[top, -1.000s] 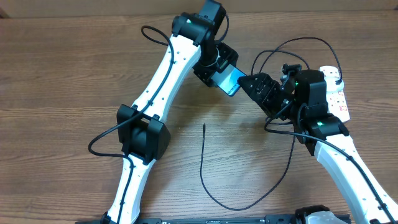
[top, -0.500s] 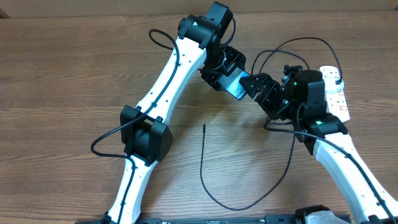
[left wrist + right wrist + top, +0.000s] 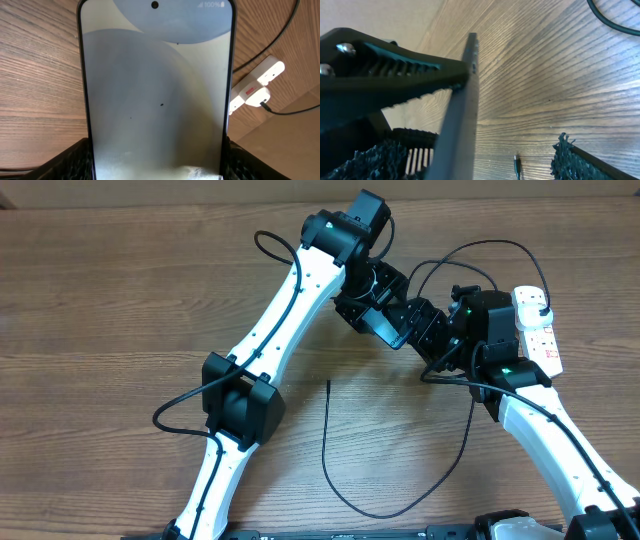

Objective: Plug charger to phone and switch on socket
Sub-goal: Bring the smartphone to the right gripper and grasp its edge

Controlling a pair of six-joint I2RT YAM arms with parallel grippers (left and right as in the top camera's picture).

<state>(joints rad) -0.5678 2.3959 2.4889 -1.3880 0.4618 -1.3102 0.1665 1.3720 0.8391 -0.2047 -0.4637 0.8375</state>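
The phone stands edge-on between my right gripper's open fingers and closing now would catch it, so it is time for my right gripper to close.
The phone, screen lit, fills the left wrist view. My left gripper is shut on its lower end and holds it above the table. In the overhead view the left gripper meets my right gripper, and the phone between them is mostly hidden. In the right wrist view the phone shows edge-on, clamped by a left finger. It stands between my right gripper's open fingers, close to the left one. The charger's tip lies free on the table, also in the right wrist view.
The white socket strip lies at the right behind the right arm and also shows in the left wrist view. The black cable loops across the front of the table and back up to the strip.
My left arm has carried the phone to the right until it sits between the right gripper's fingers. The right gripper has shifted slightly. The charger cable has not moved.
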